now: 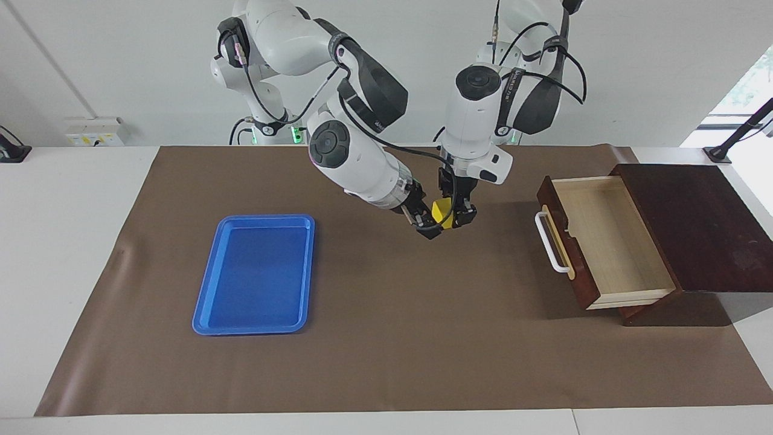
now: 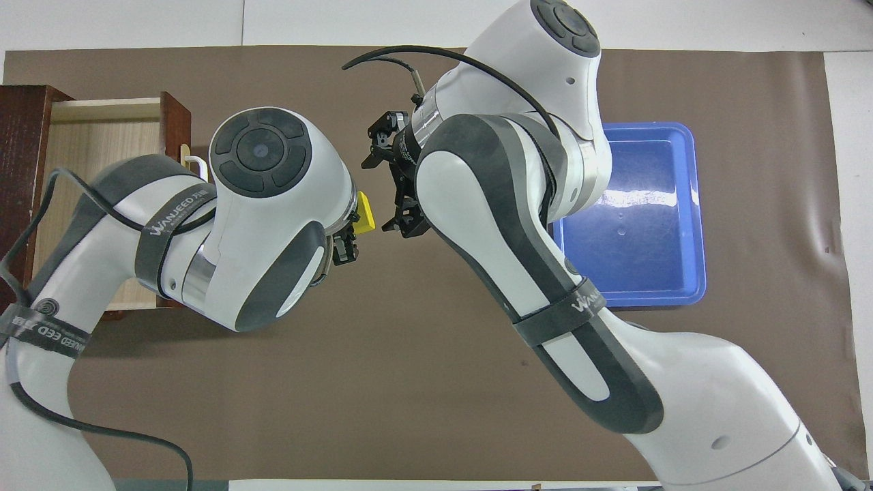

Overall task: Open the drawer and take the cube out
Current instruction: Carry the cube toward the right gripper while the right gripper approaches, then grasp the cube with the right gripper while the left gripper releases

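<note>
The yellow cube's sides are exposed, so I will grab it there next with my right gripper to carry the cube (image 2: pixel 367 213) over to the blue tray (image 2: pixel 630 237).
The small yellow cube (image 1: pixel 442 212) (image 2: pixel 367 213) hangs over the middle of the brown mat, with my left gripper (image 1: pixel 452 217) (image 2: pixel 353 230) shut on it. My right gripper (image 1: pixel 425 221) (image 2: pixel 383 194) is open right beside the cube, on the side toward the right arm's end, its fingers spread wide and close to it. I cannot tell whether they touch it. The dark reddish-brown drawer (image 1: pixel 554 202) (image 2: pixel 174 117) stands pulled out of its dark wooden box (image 1: pixel 694 223) at the left arm's end. Its pale interior holds nothing, and its white handle (image 1: pixel 548 243) faces the middle.
A flat blue tray (image 1: pixel 256 272) (image 2: pixel 641 218) lies on the brown mat (image 1: pixel 392 338) toward the right arm's end, with nothing on it. Both arms lean in over the mat's middle and cover much of it in the overhead view.
</note>
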### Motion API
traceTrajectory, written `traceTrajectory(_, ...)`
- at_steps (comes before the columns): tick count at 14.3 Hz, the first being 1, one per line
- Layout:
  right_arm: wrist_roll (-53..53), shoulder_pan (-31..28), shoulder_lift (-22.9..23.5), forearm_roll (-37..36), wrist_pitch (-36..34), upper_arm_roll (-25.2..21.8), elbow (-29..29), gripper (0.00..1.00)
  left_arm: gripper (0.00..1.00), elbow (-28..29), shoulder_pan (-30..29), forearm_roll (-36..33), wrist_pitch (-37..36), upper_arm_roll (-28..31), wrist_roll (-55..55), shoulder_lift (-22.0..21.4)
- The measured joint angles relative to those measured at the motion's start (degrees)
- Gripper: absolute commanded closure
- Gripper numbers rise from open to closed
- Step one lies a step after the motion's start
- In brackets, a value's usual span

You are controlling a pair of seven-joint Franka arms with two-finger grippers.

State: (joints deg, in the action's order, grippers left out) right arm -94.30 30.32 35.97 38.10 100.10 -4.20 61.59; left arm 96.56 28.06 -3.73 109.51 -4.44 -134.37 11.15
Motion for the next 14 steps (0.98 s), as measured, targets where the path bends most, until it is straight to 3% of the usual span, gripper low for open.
traceTrajectory(10, -2.2, 2.7, 0.4, 0.3, 4.2, 0.1, 2.1, 0.05, 1.00, 0.0, 0.0, 0.0, 0.0, 0.0, -0.2, 0.0)
traceTrajectory(14, -3.6, 3.1, 0.6, 0.3, 5.2, 0.1, 2.4, 0.21, 1.00, 0.1, 0.0, 0.0, 0.0, 0.0, -0.3, 0.0)
